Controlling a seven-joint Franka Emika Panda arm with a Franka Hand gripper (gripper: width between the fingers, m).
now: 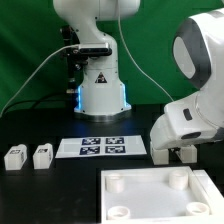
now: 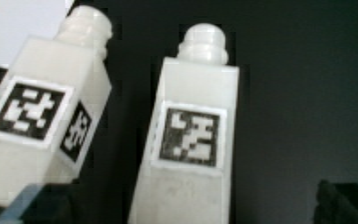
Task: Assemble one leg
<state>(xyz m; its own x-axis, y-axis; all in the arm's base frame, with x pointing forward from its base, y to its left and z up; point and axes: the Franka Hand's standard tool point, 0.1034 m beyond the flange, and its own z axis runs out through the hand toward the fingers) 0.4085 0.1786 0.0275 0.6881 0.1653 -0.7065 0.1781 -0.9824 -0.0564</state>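
Next, the gripper grabs the white leg by its tagged body (image 2: 186, 155), which leaves its round peg free to enter a corner socket.
In the wrist view two white legs lie side by side on the black table, each with a round peg at one end and a square marker tag. My gripper (image 2: 192, 206) is open. One leg (image 2: 195, 130) lies between the dark fingertips (image 2: 348, 200), with a gap on each side. The other leg (image 2: 51, 105) lies outside them. In the exterior view the gripper (image 1: 176, 152) hangs low at the right over these legs (image 1: 188, 154), which the hand partly hides. Two more legs (image 1: 15, 157) (image 1: 42, 155) lie at the left.
The large white tray-like piece (image 1: 160, 196) with round corner sockets lies at the front. The marker board (image 1: 103, 146) lies in the middle. The robot base (image 1: 100, 95) stands behind it, with cables.
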